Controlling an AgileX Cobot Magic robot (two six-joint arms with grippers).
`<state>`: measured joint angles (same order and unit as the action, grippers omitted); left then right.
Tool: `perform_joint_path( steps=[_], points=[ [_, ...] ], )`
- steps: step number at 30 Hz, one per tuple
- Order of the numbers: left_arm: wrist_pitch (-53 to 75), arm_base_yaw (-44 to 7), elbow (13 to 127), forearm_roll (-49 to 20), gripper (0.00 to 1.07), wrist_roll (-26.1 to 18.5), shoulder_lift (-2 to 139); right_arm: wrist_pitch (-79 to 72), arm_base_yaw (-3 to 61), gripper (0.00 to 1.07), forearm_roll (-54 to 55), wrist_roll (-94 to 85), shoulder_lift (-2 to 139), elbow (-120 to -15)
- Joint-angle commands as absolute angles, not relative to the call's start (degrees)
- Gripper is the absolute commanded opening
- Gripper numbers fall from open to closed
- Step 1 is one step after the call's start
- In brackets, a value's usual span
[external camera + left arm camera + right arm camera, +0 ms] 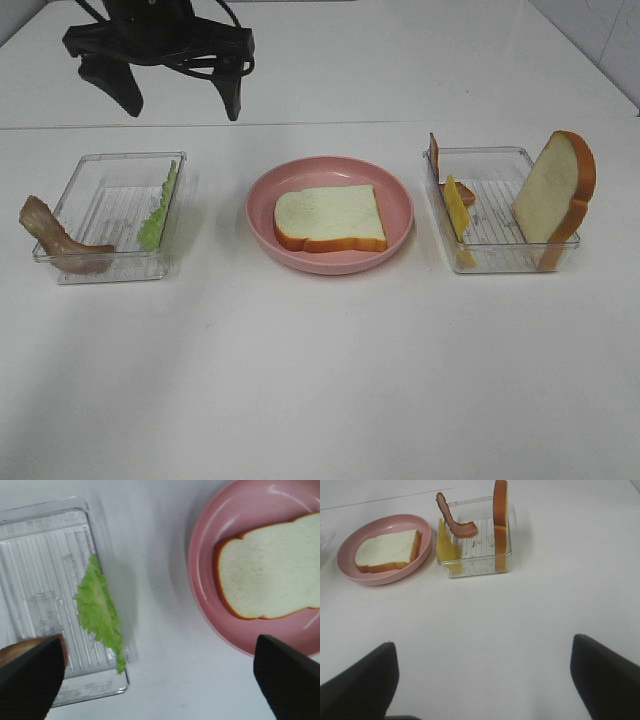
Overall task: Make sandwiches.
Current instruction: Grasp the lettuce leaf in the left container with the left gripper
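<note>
I will next grab the green lettuce by its leafy body [158, 206] with my left gripper. Then I can layer greens onto the bread [328, 215] for the sandwich.
One white bread slice [330, 218] [272, 572] [387, 550] lies flat on the pink plate [400, 200]. Green lettuce [160, 215] [100, 612] leans on the left tray's inner wall. A bacon strip [55, 235] [20, 650] hangs over that tray's outer edge. In the right tray stand a second bread slice [555, 190] [500, 520], yellow cheese [457, 210] [447, 547] and another bacon strip [435, 155] [452, 522]. My left gripper [175, 95] [160, 680] hovers open and empty above the gap between left tray and plate. My right gripper [480, 680] is open and empty, over bare table near the right tray.
The clear left tray [120, 215] [45, 580] and clear right tray [500, 210] [480, 562] flank the plate [205, 580] [345, 565] on a white table. The right arm is outside the high view.
</note>
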<state>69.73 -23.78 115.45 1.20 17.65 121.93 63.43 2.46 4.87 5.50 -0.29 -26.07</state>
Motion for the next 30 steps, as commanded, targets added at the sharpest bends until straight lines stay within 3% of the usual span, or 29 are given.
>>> perform_joint_path(
  steps=[1,21,30],
  points=[
    [75.52,-21.43,114.99,1.78,0.98,18.51,123.01,62.68,2.41,0.87,4.98,5.44,-2.06,-25.90],
    [74.37,-21.26,115.39,4.87,0.97,19.71,133.16,62.68,2.41,0.87,4.98,5.44,-2.06,-25.90],
    [74.66,-21.26,115.39,4.18,0.84,19.82,133.50,62.68,2.41,0.87,4.98,5.44,-2.06,-25.90]
  ],
)
